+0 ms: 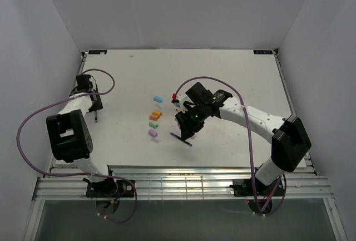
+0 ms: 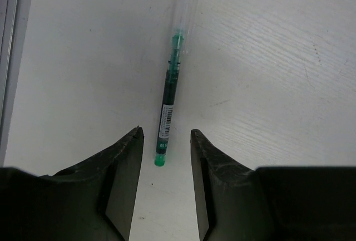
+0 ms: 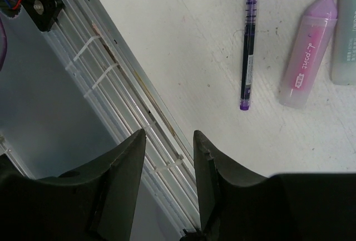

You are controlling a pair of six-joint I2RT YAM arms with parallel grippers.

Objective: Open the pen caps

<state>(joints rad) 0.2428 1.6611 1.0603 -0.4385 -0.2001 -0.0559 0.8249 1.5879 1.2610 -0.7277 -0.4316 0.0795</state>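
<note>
The green pen's butt end should stay free for my right gripper. My left gripper should next grab the green pen across its dark body.
A thin green pen lies on the white table with a clear cap on its far end. My left gripper is open, and the pen's green butt end sits between its fingertips without touching them. From above, this gripper is at the table's left side. My right gripper is open and empty, over the table's near edge. Beyond it lie a purple pen with a bare tip and a pink highlighter with its pink nib exposed. Loose highlighter caps lie in a row: light blue, orange, green.
Metal rails run along the table's near edge under my right gripper. A pale green highlighter is cut off at the right wrist view's border. The right arm stretches across the table's middle. White walls close in three sides.
</note>
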